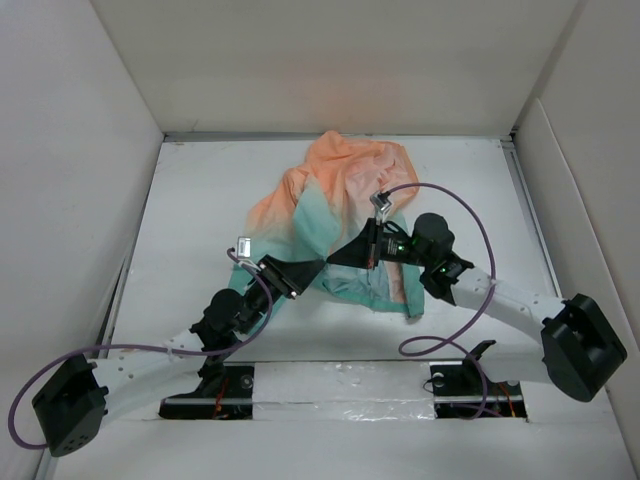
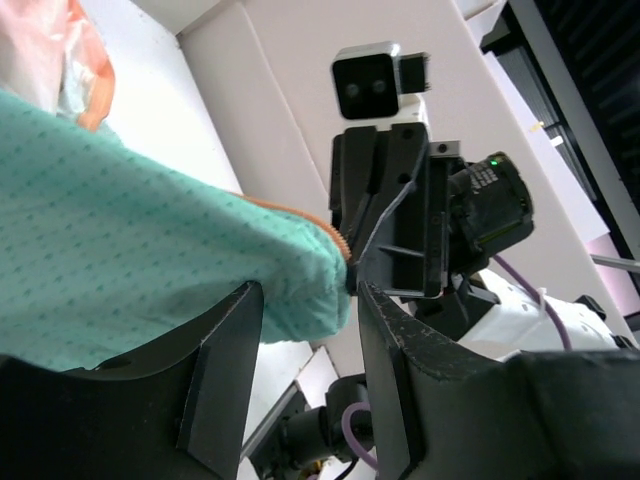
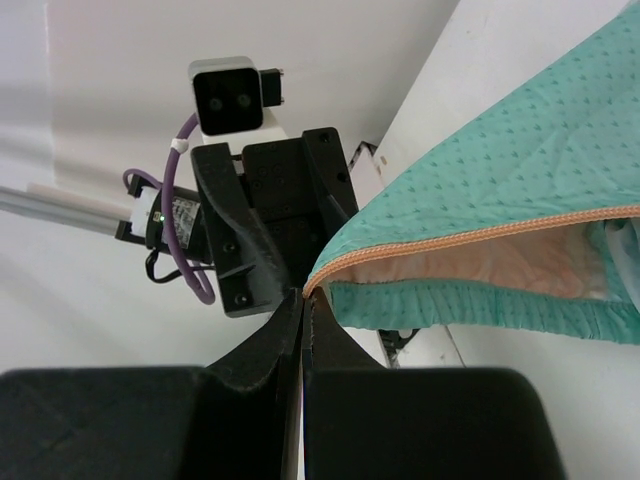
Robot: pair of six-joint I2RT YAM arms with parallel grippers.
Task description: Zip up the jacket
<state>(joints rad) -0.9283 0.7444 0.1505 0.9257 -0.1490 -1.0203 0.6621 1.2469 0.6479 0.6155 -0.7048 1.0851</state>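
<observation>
The jacket's teal hem corner (image 1: 326,261) (image 2: 325,298) hangs between the left gripper's spread fingers, beside the right gripper's pinch, so the left gripper should close. Closing now would hold it.
The jacket (image 1: 340,190) lies crumpled at mid-table, orange at the far end and teal at the near hem. My right gripper (image 1: 334,260) is shut on the hem corner at the end of the orange zipper (image 3: 480,232) and holds it lifted off the table; the right wrist view shows the pinch (image 3: 303,296). My left gripper (image 1: 316,268) faces it from the left, open. In the left wrist view the teal hem corner (image 2: 300,290) hangs between its spread fingers (image 2: 225,370), which do not clamp it.
White walls enclose the table on the left, back and right. Purple cables loop beside both arms, one (image 1: 450,340) near the right arm's base. A foil-taped strip (image 1: 340,385) runs along the near edge between the arm bases.
</observation>
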